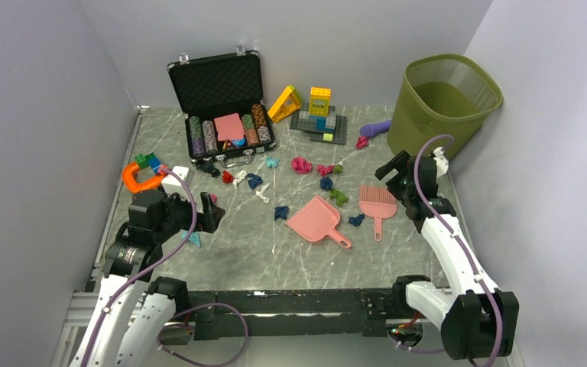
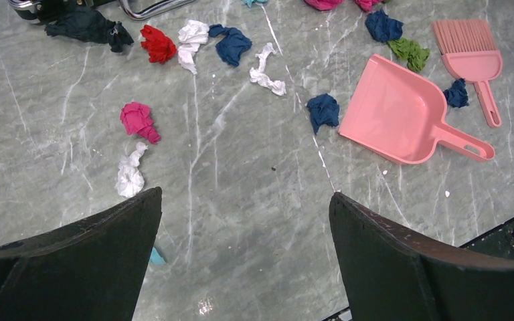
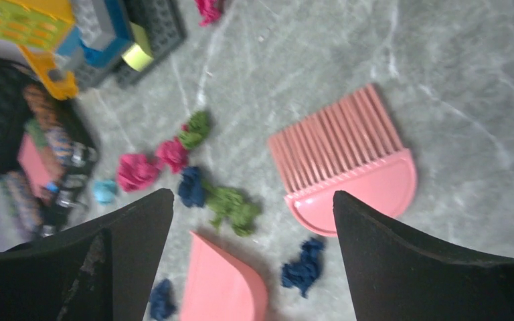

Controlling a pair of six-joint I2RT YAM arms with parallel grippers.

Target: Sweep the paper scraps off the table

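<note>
The right gripper grabs the pink brush's handle near its head [image 1: 378,222] next, which leaves the handle's end free to hand to my left gripper for sweeping.
Several paper scraps lie across the middle of the table [image 1: 260,260]: magenta [image 1: 300,164], green [image 1: 338,196], dark blue [image 1: 281,212], red [image 1: 228,177], white [image 1: 262,194]. A pink dustpan [image 1: 317,220] and a pink brush [image 1: 377,202] lie flat among them. My left gripper [image 1: 210,212] is open and empty above the left side; its view shows magenta [image 2: 137,120] and white [image 2: 129,177] wads ahead and the dustpan [image 2: 395,110] to the right. My right gripper [image 1: 392,170] is open and empty, hovering above the brush [image 3: 351,164], a dark blue wad [image 3: 302,264] and a green wad [image 3: 231,204].
An open black case of poker chips [image 1: 222,107] and building blocks [image 1: 319,115] stand at the back. A green mesh waste basket [image 1: 443,103] stands at the back right, a purple object [image 1: 376,128] beside it. An orange toy [image 1: 141,177] lies at the left edge. Walls close in three sides.
</note>
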